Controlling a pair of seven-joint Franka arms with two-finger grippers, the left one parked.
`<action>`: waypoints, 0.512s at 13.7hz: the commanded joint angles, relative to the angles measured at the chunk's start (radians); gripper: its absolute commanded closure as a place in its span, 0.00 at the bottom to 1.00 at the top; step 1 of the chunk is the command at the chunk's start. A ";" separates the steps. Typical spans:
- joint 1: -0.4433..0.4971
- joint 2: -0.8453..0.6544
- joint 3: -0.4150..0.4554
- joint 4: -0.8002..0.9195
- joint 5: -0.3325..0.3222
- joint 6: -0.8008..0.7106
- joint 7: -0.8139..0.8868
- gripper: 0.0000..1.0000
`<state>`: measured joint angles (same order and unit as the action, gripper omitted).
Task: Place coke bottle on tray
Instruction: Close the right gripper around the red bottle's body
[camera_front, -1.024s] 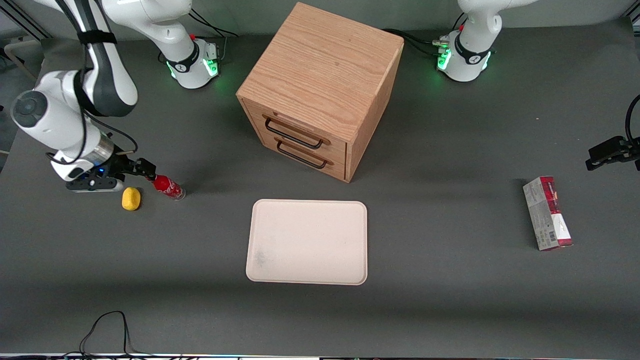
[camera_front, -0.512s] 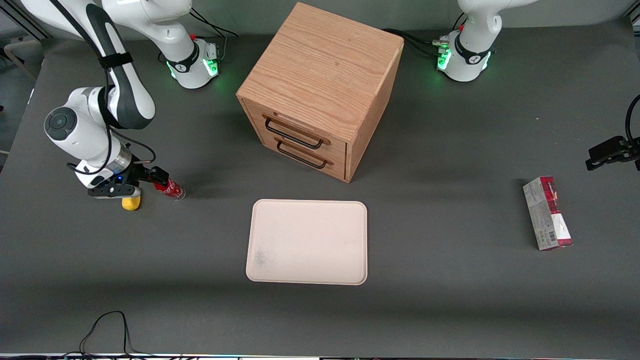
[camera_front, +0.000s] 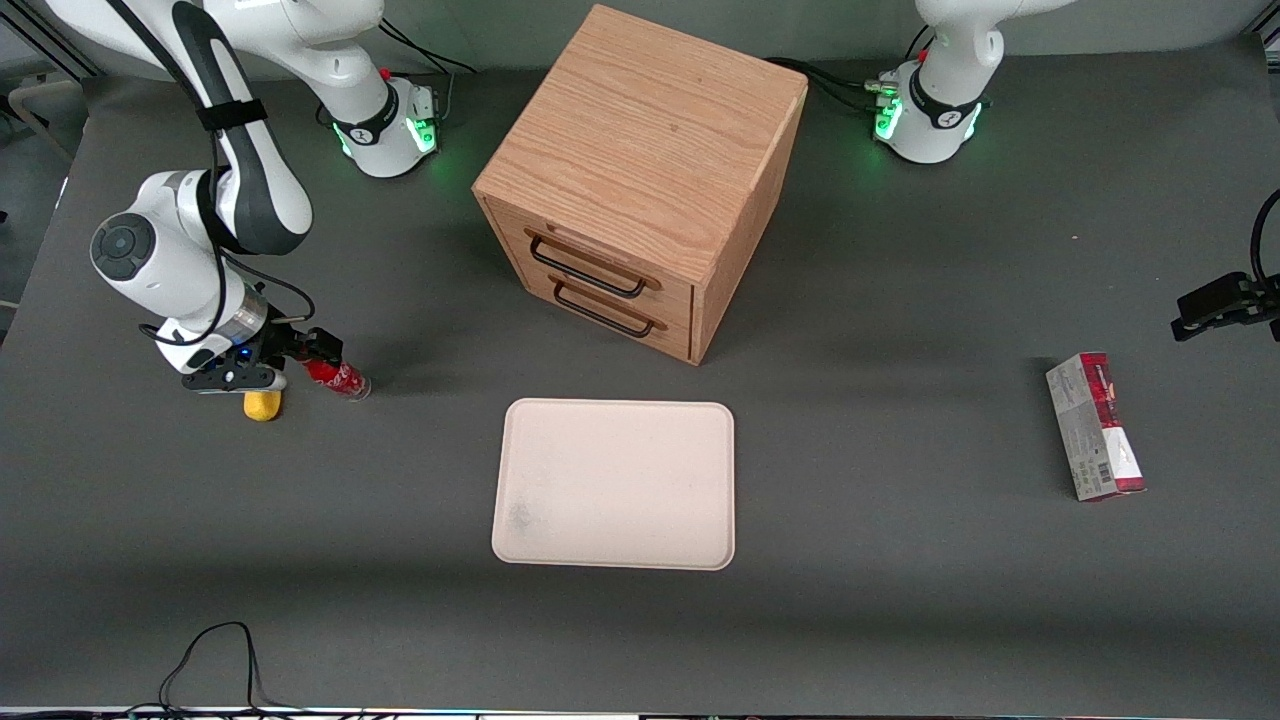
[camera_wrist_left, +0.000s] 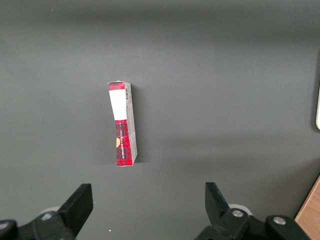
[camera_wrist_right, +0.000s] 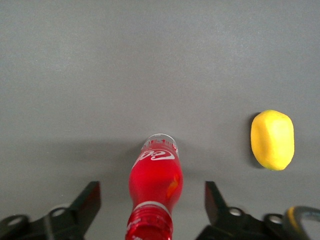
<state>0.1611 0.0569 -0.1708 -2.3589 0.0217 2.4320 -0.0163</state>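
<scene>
My right gripper needs to pick up the bottle by its red body (camera_front: 317, 367) next, so that the coke bottle's clear base (camera_front: 360, 388) stays free to rest on the tray.
The coke bottle (camera_front: 340, 378) stands upright on the grey table, toward the working arm's end, farther from the front camera than the tray (camera_front: 615, 484). It is red with white lettering, a red cap and a clear base. My right gripper (camera_front: 318, 351) is low over its cap end, open. In the right wrist view the bottle (camera_wrist_right: 155, 185) lies between the two spread fingers (camera_wrist_right: 90, 202), with a gap on each side and the cap nearest the gripper (camera_wrist_right: 151, 205). The tray is cream-white and bare, with a grey smudge in one corner.
A yellow lemon-like lump (camera_front: 263, 404) lies beside the bottle, partly under the gripper body; it also shows in the right wrist view (camera_wrist_right: 272, 139). A wooden two-drawer cabinet (camera_front: 640, 170) stands farther back than the tray. A red-and-grey carton (camera_front: 1093, 425) lies toward the parked arm's end.
My right arm has come down toward the bottle, and the open gripper has moved lower over its cap end. The bottle and the tray have not moved.
</scene>
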 joint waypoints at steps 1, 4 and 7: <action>0.006 -0.026 0.001 -0.016 0.023 -0.011 0.002 0.51; 0.006 -0.026 0.004 -0.008 0.023 -0.039 0.002 0.82; 0.005 -0.026 0.046 0.070 0.023 -0.097 0.012 0.91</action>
<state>0.1611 0.0523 -0.1489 -2.3480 0.0218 2.3965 -0.0163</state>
